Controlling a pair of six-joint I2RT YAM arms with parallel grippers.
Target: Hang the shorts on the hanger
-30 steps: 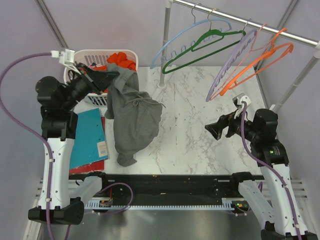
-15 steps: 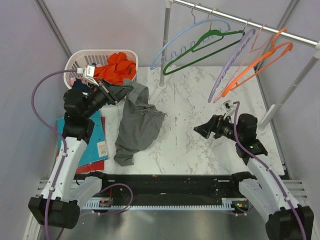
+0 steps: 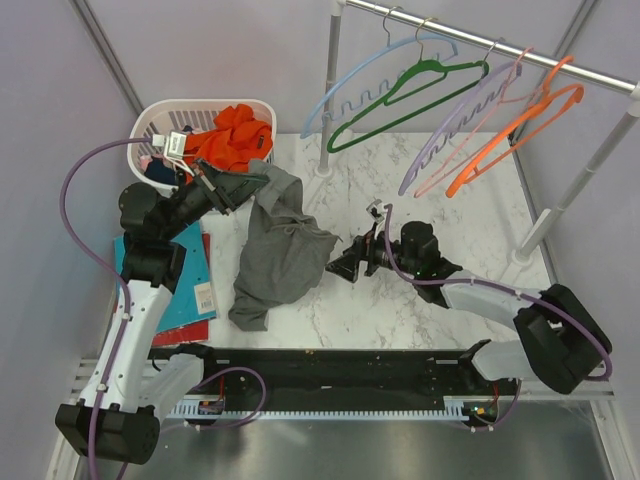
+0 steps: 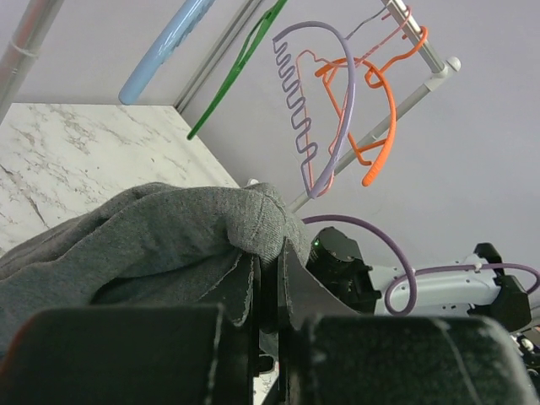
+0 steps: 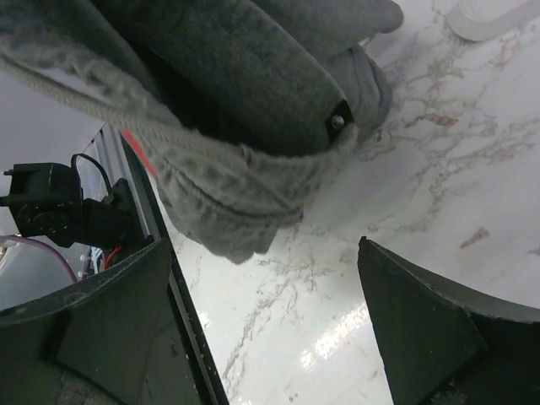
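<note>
My right gripper is going to grab the loose edge of the shorts near the black tag (image 3: 330,244) next, opposite my left gripper. That will spread the shorts (image 3: 278,243) for the hanger.
The dark grey shorts (image 3: 278,243) hang from my left gripper (image 3: 232,187), which is shut on their upper edge near the basket; their lower part lies on the marble table. In the left wrist view the fabric (image 4: 160,245) is pinched between the shut jaws. My right gripper (image 3: 345,268) is open, low over the table just right of the shorts. In the right wrist view the shorts' hem (image 5: 245,143) lies just beyond the open fingers (image 5: 422,329), with nothing between them. The light-blue hanger (image 3: 345,90) hangs on the rail at the left end.
A white laundry basket (image 3: 152,128) holds an orange garment (image 3: 238,135) at the back left. Green (image 3: 400,95), lavender (image 3: 450,125) and orange (image 3: 515,130) hangers hang on the rail (image 3: 500,45). The rail's post (image 3: 328,100) stands on the table. Teal and red books (image 3: 190,285) lie at the left.
My right arm has reached far left and low toward the shorts. My left gripper has lowered and shifted right with the shorts, which now sag more onto the table.
</note>
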